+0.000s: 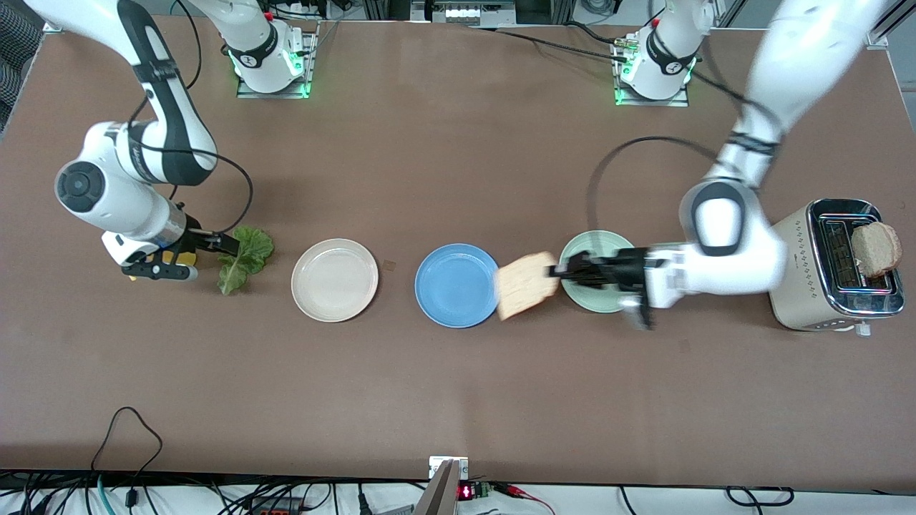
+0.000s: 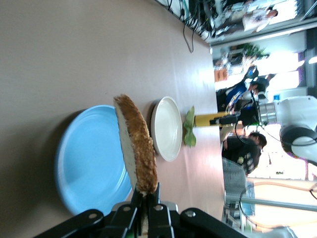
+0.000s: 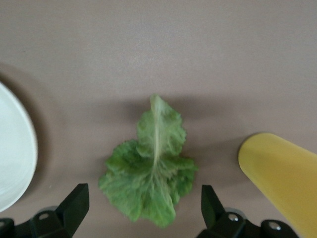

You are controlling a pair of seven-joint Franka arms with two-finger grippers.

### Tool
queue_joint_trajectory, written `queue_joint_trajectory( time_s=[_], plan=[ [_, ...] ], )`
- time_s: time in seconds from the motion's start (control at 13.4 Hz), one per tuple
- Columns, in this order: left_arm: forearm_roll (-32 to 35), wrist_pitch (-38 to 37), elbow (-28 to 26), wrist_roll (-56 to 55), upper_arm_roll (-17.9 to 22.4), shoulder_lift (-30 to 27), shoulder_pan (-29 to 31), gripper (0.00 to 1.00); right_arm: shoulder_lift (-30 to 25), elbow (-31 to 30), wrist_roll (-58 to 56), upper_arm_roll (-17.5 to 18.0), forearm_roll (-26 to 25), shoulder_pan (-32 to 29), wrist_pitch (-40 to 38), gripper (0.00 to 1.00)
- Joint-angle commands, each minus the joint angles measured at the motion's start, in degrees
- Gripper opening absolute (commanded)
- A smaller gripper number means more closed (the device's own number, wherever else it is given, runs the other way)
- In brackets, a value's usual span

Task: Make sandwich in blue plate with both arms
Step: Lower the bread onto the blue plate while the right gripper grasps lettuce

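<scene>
My right gripper grabs the lettuce leaf by the narrow stem end (image 3: 157, 110) next, for the sandwich, since the leaf spreads wide and ruffled at its leafy end (image 3: 147, 192).
My left gripper (image 1: 554, 272) is shut on the edge of a tan bread slice (image 1: 527, 285), which hangs in the air over the rim of the blue plate (image 1: 451, 286) on the left arm's side. In the left wrist view the bread slice (image 2: 136, 144) stands on edge from the left gripper (image 2: 147, 191), beside the blue plate (image 2: 89, 158). A green lettuce leaf (image 1: 243, 259) lies flat on the table toward the right arm's end. My right gripper (image 3: 143, 206) is open low over the lettuce leaf (image 3: 156, 163), one finger on each side of it. A second bread slice (image 1: 876, 248) sticks up from the toaster (image 1: 837, 286).
A cream-white plate (image 1: 334, 280) sits between the lettuce and the blue plate. A mint-green plate (image 1: 587, 293) lies under my left gripper's wrist. A yellow bottle (image 3: 282, 173) stands upright on the table beside the lettuce, under my right arm's wrist.
</scene>
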Motion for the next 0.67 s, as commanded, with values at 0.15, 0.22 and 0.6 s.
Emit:
queue_joint_trajectory(
  time_s=[0.15,0.22,0.6],
  plan=[
    [-24.10,3.47,-0.76,22.65,-0.04,7.39,-4.99,0.01,5.50,0.45,-0.77,0.01,-0.51,-0.23,6.87,1.00],
    [-25.97,3.38,-0.84,24.33,-0.04,8.01,-5.87,0.01,6.11,0.45,-0.43,0.01,-0.51,-0.40,8.01,1.00],
    [-25.98,3.29,-0.93,24.53,0.05,10.30,-7.63,0.01,8.84,0.98,0.37,-0.26,0.11,-0.85,13.82,1.00]
  ],
)
